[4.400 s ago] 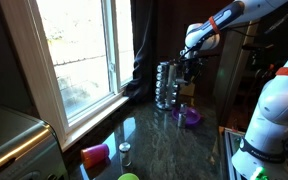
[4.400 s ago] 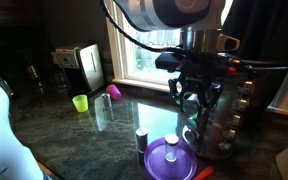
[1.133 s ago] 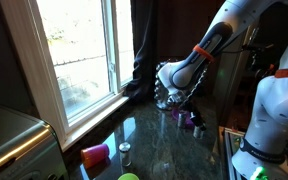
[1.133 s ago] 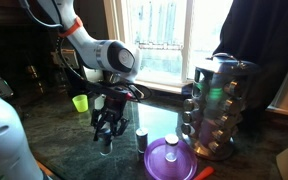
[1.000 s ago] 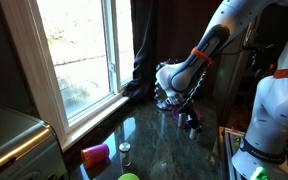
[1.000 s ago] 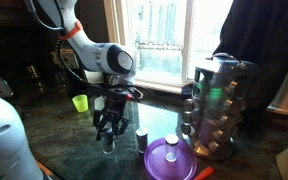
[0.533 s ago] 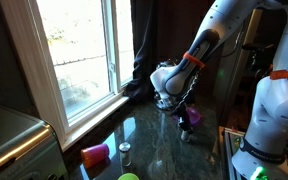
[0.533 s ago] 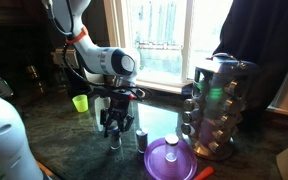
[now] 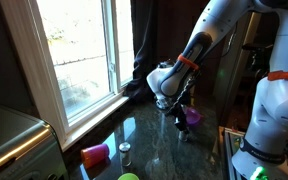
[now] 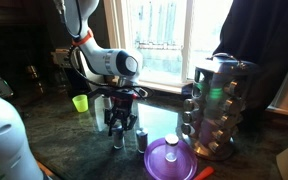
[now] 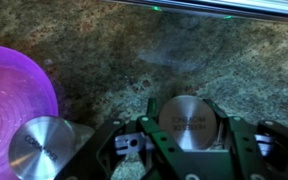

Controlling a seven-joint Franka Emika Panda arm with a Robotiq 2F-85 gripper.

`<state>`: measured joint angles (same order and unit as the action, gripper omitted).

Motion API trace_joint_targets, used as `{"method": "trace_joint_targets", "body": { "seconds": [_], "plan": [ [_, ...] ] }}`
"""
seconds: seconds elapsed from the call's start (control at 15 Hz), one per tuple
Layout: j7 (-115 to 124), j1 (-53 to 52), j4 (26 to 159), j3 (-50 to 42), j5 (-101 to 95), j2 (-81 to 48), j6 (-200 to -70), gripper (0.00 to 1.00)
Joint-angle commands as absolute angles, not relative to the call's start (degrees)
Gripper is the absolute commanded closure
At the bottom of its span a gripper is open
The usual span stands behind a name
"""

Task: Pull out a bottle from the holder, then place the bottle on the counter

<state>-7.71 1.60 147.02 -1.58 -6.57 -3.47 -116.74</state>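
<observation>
The small clear bottle (image 10: 118,139) is upright over flat counter, so it is time for my gripper to open now.
My gripper (image 10: 119,128) is shut on a small clear bottle (image 10: 118,139) and holds it upright, low over the dark glossy counter (image 10: 64,140). I cannot tell if its base touches. In the wrist view the bottle's silver cap (image 11: 189,125) sits between my gripper's (image 11: 189,108) two fingers. The tall silvery holder (image 10: 219,105) with tiers of bottles stands well to the right of the gripper. In an exterior view my gripper (image 9: 176,112) and arm hide most of the holder.
A second small bottle (image 10: 141,138) stands next to the held one; its cap (image 11: 44,148) shows in the wrist view. A purple dish (image 10: 169,160) carries another bottle (image 10: 171,146). A small bottle (image 9: 125,148) and a green cup (image 10: 80,102) stand further off, and a purple cup (image 9: 95,153) lies on its side there.
My gripper has moved with the bottle towards the standing bottle and purple dish, and much lower towards the counter. The holder has not moved.
</observation>
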Motion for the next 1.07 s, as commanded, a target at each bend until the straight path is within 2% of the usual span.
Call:
{"method": "trace_joint_targets", "body": {
  "seconds": [0.0,0.07,0.13,0.33,0.67,1.0],
  "plan": [
    [-6.6,1.6,146.6,-1.6,-7.8,-5.0,-116.6,0.27],
    [-6.7,1.6,146.7,-1.6,-7.8,-4.8,-116.6,0.27],
    [-6.8,1.6,146.9,-1.6,-7.8,-4.4,-116.5,0.22],
    [-7.7,1.4,147.2,-1.3,-6.9,-2.8,-115.9,0.01],
    [-12.0,0.9,148.8,-0.4,-0.6,4.5,-115.5,0.00],
    [-15.9,0.4,150.7,-1.5,5.2,19.0,-116.9,0.00]
  ]
}}
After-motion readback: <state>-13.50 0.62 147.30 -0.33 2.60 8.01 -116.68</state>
